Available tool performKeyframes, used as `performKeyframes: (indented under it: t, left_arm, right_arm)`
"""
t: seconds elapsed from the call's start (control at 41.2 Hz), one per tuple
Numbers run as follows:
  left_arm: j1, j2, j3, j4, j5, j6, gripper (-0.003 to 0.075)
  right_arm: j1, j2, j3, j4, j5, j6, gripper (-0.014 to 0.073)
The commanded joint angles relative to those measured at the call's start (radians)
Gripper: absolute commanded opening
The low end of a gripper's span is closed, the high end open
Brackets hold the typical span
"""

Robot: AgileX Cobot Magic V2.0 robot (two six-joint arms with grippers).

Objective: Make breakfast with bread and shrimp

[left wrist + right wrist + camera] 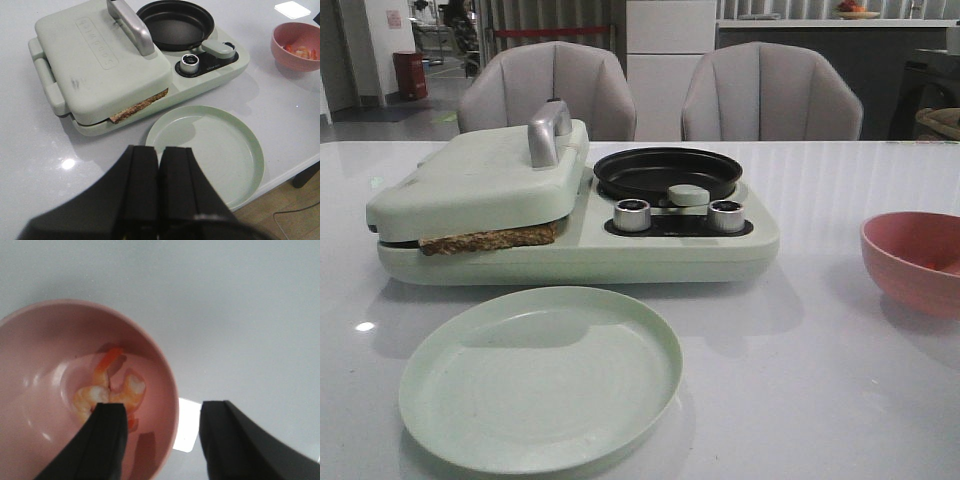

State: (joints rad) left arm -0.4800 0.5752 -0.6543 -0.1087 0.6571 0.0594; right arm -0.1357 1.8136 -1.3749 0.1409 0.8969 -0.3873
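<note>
The right gripper's fingers stop above the pink bowl's rim [175, 396], so the right gripper would miss it if it closed now. The robot should first lower the gripper.
The bread [490, 239] lies pressed under the closed lid of the pale green sandwich maker [470, 180], only its brown edge showing; it also shows in the left wrist view [140, 106]. The shrimp [112, 387] lie in the pink bowl [45, 340], which stands at the table's right [920, 262]; they also show in the left wrist view [300, 50]. My left gripper [158, 150] is shut and empty, above the table near the green plate [210, 155]. My right gripper [162, 410] is open above the bowl's rim, one finger over the bowl, one outside it.
The green plate [540, 375] lies empty in front of the sandwich maker. A black frying pan [667, 172] with two knobs [632, 214] sits on the machine's right half. Two grey chairs [770, 95] stand behind the table. The table's edge [295, 175] is near the plate.
</note>
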Motion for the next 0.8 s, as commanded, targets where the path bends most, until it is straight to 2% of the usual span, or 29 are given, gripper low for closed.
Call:
performKeyframes:
  t: [0.0,0.461,0.655,0.777]
  left_arm:
    - [0.003,0.001,-0.028,-0.005,-0.077,-0.009,0.0102]
    - [0.003,0.001,-0.028,-0.005,-0.077,-0.009,0.0102]
    - [0.003,0.001,-0.028,-0.005,-0.077,-0.009,0.0102]
    - [0.003,0.001,-0.028,-0.005,-0.077,-0.009,0.0102]
  right_arm:
    - [0.008,-0.002,-0.068,0.006,-0.014,-0.053,0.0451]
    - [0.008,0.107,-0.087,0.004,0.004,-0.087,0.0447]
    - [0.008,0.11,-0.087,-0.002,0.0,-0.087,0.0289]
    - [0.008,0.11,-0.087,-0.002,-0.001,-0.087,0.0234]
